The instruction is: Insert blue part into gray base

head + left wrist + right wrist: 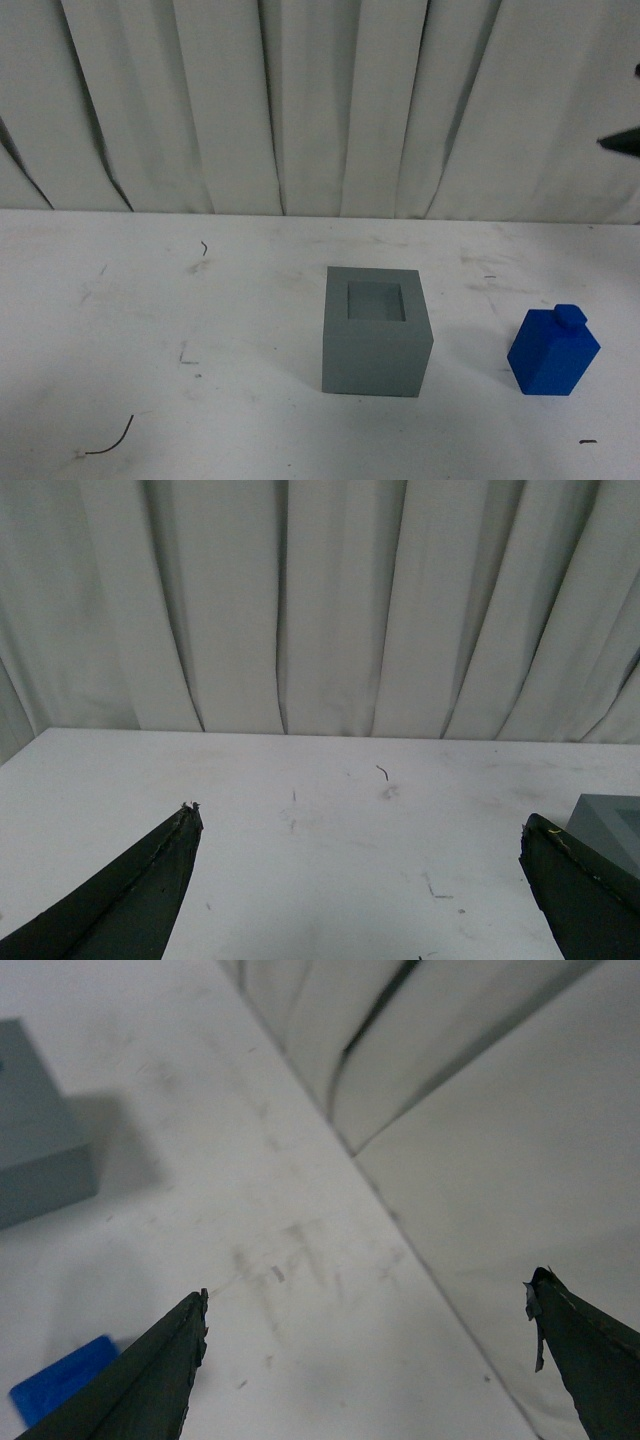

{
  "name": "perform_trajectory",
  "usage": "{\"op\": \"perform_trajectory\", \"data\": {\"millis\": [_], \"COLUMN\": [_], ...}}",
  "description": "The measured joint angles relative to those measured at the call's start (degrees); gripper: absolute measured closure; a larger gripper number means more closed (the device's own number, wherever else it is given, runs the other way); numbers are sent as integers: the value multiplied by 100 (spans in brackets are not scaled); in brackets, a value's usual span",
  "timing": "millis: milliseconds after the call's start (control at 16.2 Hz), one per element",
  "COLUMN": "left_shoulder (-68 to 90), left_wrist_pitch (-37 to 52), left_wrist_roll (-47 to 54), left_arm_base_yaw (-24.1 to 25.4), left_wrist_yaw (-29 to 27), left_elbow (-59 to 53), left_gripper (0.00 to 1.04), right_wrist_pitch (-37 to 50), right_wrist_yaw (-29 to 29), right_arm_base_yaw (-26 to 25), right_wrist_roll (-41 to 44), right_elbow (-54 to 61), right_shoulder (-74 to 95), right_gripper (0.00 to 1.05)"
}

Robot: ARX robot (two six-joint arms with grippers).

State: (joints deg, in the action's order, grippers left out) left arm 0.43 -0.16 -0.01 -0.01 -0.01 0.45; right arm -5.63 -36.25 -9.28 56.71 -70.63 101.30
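I will next grab the blue part with my right gripper by its body below the knob (552, 357), so I can fit the blue part into the gray base's hollow (376, 302).
The gray base (375, 332) stands in the middle of the white table, its square recess facing up and empty. To its right the blue part (553, 350) stands upright with its small knob on top. My left gripper (360, 820) is open over bare table, and a corner of the gray base (612, 825) shows behind one finger. My right gripper (368, 1295) is open above the table near the curtain. Part of the blue part (62, 1388) peeks out beside one finger, and the gray base (35, 1150) sits farther off. In the front view only a dark tip (622, 143) shows at the right edge.
A white pleated curtain (320, 100) hangs along the table's far edge. Small dark wire scraps lie on the table at the front left (110, 440), back left (204, 247) and front right (588, 441).
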Motion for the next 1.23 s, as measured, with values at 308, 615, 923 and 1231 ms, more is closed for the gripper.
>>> {"op": "perform_trajectory", "data": {"millis": [308,615,923,1231], "left_shoulder": [0,0,0,0], "left_wrist_pitch": [0,0,-2,2], "left_wrist_roll": [0,0,0,0], "left_arm_base_yaw": [0,0,0,0], "left_wrist_yaw": [0,0,0,0], "left_elbow": [0,0,0,0], "left_gripper": [7,7,7,7], "right_wrist_pitch": [-3403,-4505,-4684,-4507], "right_wrist_yaw": [354,1405,1722,1926], "right_arm_base_yaw": [337,555,723,807], "right_wrist_roll": [2264,3211,3482,3495], "right_elbow": [-1475,-2114,-2090,-1978], "right_shoulder": [990,1808,2173,2341], "right_gripper": [6,6,6,6]}}
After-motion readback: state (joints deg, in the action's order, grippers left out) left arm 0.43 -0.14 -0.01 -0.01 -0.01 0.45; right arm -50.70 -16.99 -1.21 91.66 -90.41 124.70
